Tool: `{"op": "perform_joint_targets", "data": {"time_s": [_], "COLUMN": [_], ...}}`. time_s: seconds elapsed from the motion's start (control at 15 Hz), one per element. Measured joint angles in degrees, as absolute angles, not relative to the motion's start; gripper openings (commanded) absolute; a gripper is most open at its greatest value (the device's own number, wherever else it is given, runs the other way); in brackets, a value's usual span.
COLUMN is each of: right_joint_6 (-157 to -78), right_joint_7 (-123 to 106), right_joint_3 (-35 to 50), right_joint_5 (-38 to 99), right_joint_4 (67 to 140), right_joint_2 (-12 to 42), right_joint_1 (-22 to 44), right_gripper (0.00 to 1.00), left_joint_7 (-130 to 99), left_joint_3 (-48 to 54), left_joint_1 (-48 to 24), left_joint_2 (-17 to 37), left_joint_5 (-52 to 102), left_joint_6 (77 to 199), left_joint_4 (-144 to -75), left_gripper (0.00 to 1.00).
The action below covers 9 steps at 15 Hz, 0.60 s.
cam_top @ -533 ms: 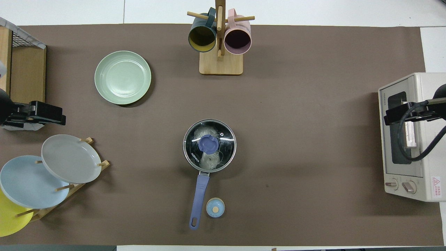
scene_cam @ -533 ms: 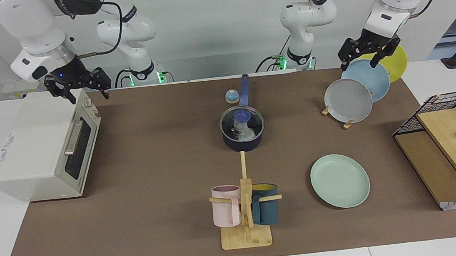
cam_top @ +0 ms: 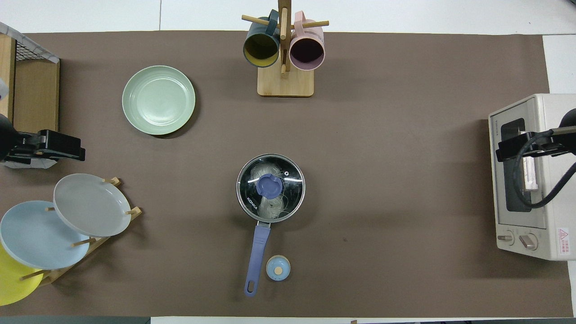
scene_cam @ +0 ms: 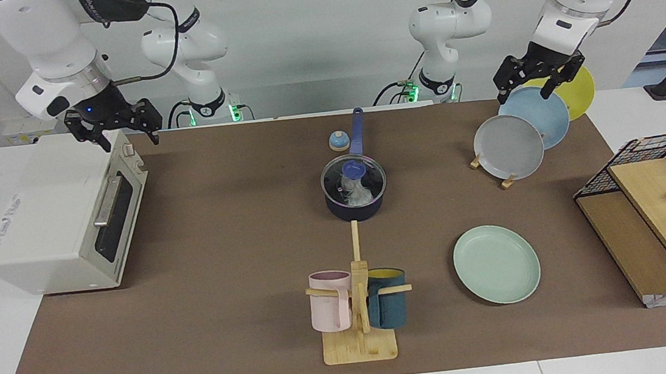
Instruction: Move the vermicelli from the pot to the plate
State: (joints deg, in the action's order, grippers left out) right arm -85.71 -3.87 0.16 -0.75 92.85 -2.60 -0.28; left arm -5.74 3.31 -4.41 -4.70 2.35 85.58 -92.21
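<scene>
My right gripper should uncover the vermicelli in the pot (cam_top: 271,205) next, so it should grab the glass lid by its blue knob (cam_top: 269,186).
The dark navy pot (scene_cam: 354,207) stands mid-table with a glass lid (cam_top: 250,185) and blue knob on it, its long blue handle (cam_top: 256,256) pointing toward the robots. The white vermicelli (scene_cam: 360,193) shows through the lid, and also in the overhead view (cam_top: 272,208). The mint-green plate (scene_cam: 496,264) lies empty, farther from the robots and toward the left arm's end; it also shows in the overhead view (cam_top: 158,100). My left gripper (scene_cam: 521,94) hangs open and empty over the plate rack (cam_top: 67,150). My right gripper (scene_cam: 128,139) hangs open and empty over the toaster oven (cam_top: 508,150).
A toaster oven (scene_cam: 61,219) stands at the right arm's end. A mug tree (scene_cam: 357,307) with pink and teal mugs stands farther out than the pot. A rack holds grey (scene_cam: 509,147), light blue and yellow plates. A small blue bell (scene_cam: 338,141) sits beside the pot handle. A wire-and-wood shelf (scene_cam: 653,211) stands at the left arm's end.
</scene>
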Motion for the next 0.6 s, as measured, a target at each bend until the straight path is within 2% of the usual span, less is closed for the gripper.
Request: {"op": "perform_joint_targets", "data": {"time_s": [0.33, 0.6], "right_joint_6": [-85.6, -87.3], "right_joint_7": [-4.7, -2.0], "right_joint_3": [0.4, 1.2], "right_joint_5": [-0.3, 1.7], "right_joint_4": [92.9, 92.8], "right_joint_2": [-2.6, -2.6], "right_joint_1": [0.2, 5.0], "right_gripper": [1.00, 1.00], "left_joint_7": [-6.7, -7.3], "left_joint_3": [3.5, 3.2], "left_joint_1": [-4.9, -4.9], "left_joint_2": [-4.7, -3.5], "left_joint_5": [2.4, 2.4], "left_joint_6": [85.6, 86.4], "left_joint_4": [-92.2, -92.6], "left_gripper": [1.00, 1.00]}}
